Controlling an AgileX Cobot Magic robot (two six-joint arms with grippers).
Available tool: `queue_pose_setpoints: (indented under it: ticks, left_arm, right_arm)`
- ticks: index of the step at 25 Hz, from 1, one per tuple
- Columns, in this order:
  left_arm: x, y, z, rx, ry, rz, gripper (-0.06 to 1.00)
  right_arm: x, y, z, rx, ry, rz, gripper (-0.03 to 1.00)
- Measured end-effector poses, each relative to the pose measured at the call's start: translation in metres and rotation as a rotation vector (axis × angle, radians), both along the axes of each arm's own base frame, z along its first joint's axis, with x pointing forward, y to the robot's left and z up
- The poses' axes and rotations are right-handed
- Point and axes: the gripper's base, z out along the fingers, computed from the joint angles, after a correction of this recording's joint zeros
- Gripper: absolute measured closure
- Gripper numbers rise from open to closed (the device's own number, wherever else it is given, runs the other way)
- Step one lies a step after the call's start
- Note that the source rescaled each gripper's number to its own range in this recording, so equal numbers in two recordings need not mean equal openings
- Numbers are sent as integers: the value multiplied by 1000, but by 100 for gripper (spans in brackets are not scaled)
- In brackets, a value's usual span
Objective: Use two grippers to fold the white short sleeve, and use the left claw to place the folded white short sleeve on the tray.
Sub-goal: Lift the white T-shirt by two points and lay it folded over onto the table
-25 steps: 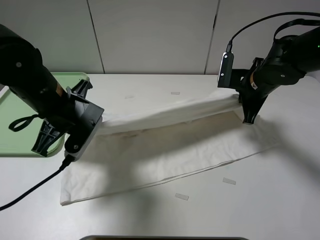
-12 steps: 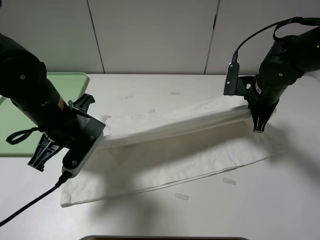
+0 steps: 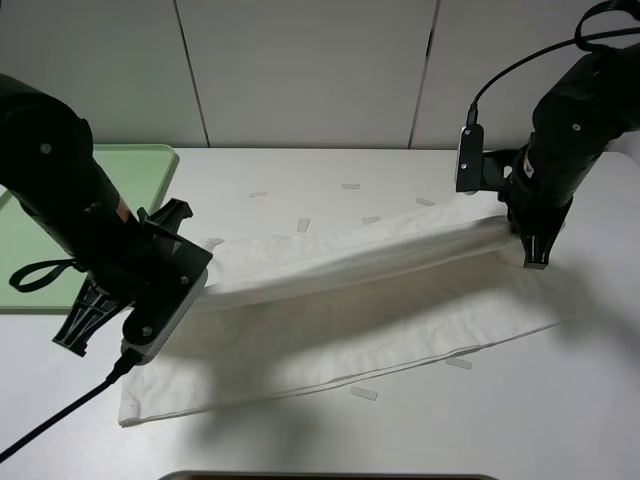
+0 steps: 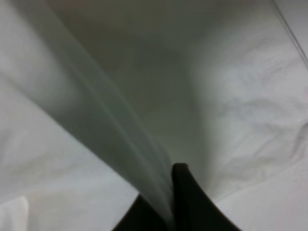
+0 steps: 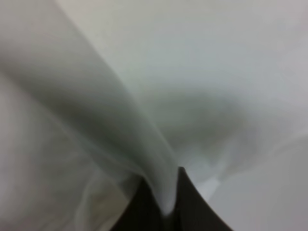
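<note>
My left gripper moves the white short sleeve's raised piece of cloth a little toward the sleeve's front hem, before releasing it, since the cloth sits well behind that hem.
The white short sleeve [image 3: 350,325] lies spread across the table. Its far edge is lifted in a taut band [image 3: 360,255] between my two grippers. My left gripper [image 3: 203,272] is shut on the band's left end, just right of the tray. My right gripper [image 3: 532,255] points down and is shut on the right end. In the left wrist view the black fingertips [image 4: 179,192] pinch a fold of the white cloth [image 4: 250,110]. In the right wrist view the fingertips [image 5: 185,197] pinch the cloth [image 5: 96,110] the same way. The pale-green tray [image 3: 150,165] sits at the far left, partly hidden by my left arm.
Several small pale tape strips lie on the table, such as one behind the shirt [image 3: 350,186] and one in front of it [image 3: 364,394]. A grey panelled wall [image 3: 300,70] stands behind the table. A dark object [image 3: 330,476] sits at the front edge.
Both grippers have carried the held edge of the shirt toward the front of the table. The right gripper has also shifted right, and more tape strips show behind the shirt.
</note>
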Motion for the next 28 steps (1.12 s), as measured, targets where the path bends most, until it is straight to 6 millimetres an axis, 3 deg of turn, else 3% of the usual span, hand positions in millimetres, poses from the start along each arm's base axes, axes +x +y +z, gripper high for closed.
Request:
queue_pose_setpoints:
  ticks: [3, 6, 17, 28]
  left_arm:
    - [-1, 0, 6, -20, -17, 5, 94]
    - [-3, 1, 13, -38, -35, 8, 94]
    - [-20, -14, 13, -54, 32, -69, 94]
    - [-20, -15, 13, -59, 36, -63, 94]
  right_arm:
    - [-3, 0, 21, 28, -66, 3, 97]
    - [-6, -1, 29, 46, -76, -1, 97]
    - [-18, 33, 30, 36, -20, 195, 97]
    - [-21, 33, 29, 20, 20, 231, 97]
